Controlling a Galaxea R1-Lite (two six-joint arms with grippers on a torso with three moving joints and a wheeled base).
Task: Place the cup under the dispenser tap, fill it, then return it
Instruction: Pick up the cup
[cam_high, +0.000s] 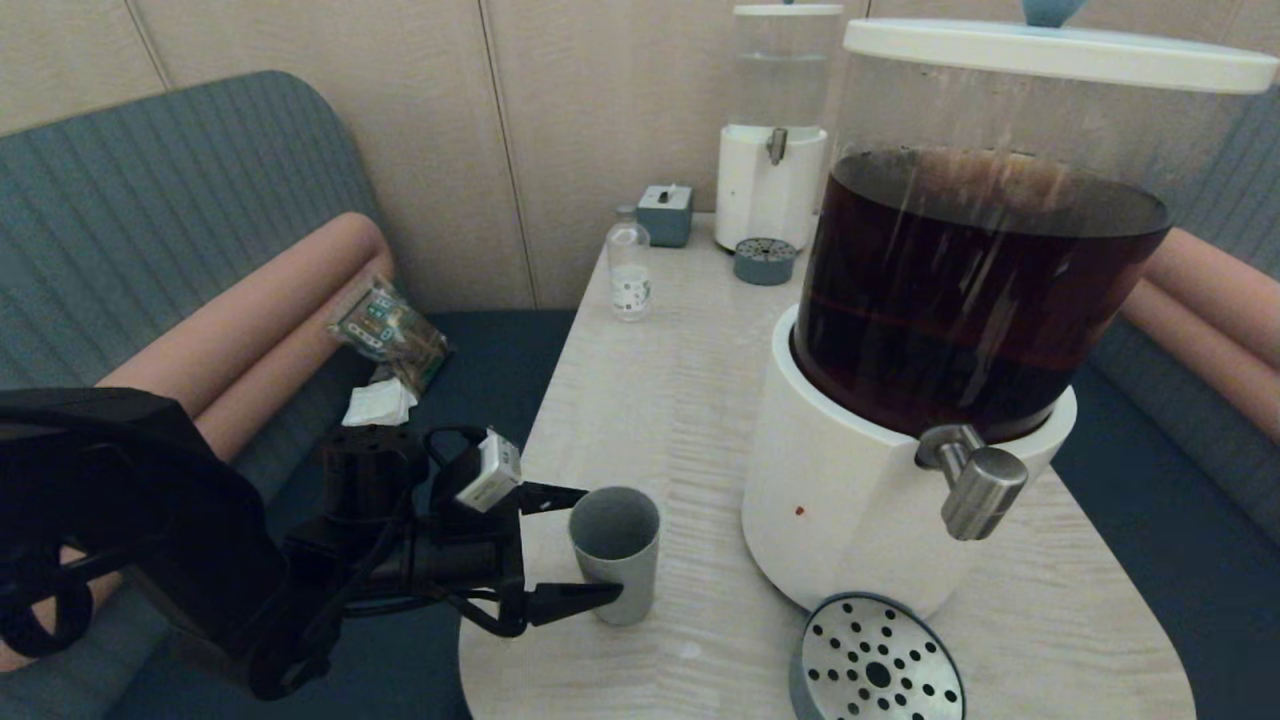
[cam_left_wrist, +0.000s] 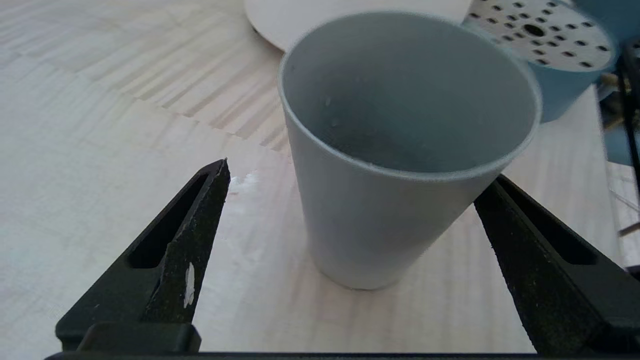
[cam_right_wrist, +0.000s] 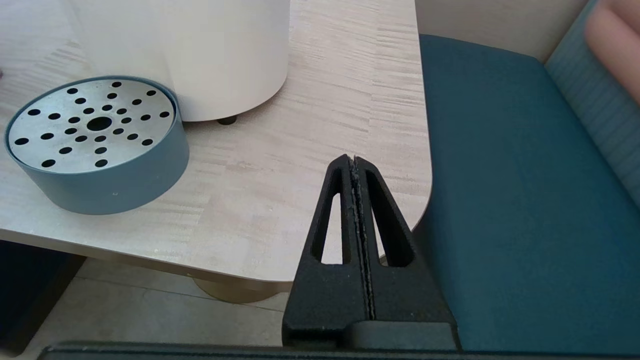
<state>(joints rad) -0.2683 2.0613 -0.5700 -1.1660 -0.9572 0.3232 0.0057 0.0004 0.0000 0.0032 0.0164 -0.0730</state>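
Note:
My left gripper grabs the grey cup by its outer side (cam_high: 637, 578) next, which leaves the cup's open rim free to fill under the dispenser tap (cam_high: 975, 485).
The empty grey cup (cam_high: 615, 550) (cam_left_wrist: 390, 215) stands upright on the pale wooden table (cam_high: 650, 400), near its front left edge. My left gripper (cam_high: 604, 542) (cam_left_wrist: 360, 170) is open, with one black finger on each side of the cup. The far finger (cam_left_wrist: 200, 220) stands clear of the cup wall. The steel dispenser tap (cam_high: 975, 485) juts from the white base of the big dispenser (cam_high: 850, 500), which holds dark brown liquid, to the cup's right. A round perforated drip tray (cam_high: 875, 660) (cam_right_wrist: 95, 145) lies below the tap. My right gripper (cam_right_wrist: 354, 160) is shut and empty over the table's near right corner.
At the table's far end stand a smaller clear-liquid dispenser (cam_high: 775, 150), its small drip tray (cam_high: 765, 260), a clear labelled bottle (cam_high: 629, 265) and a small grey-blue box (cam_high: 665, 213). Sofa seats flank the table; a snack packet (cam_high: 390, 330) lies on the left one.

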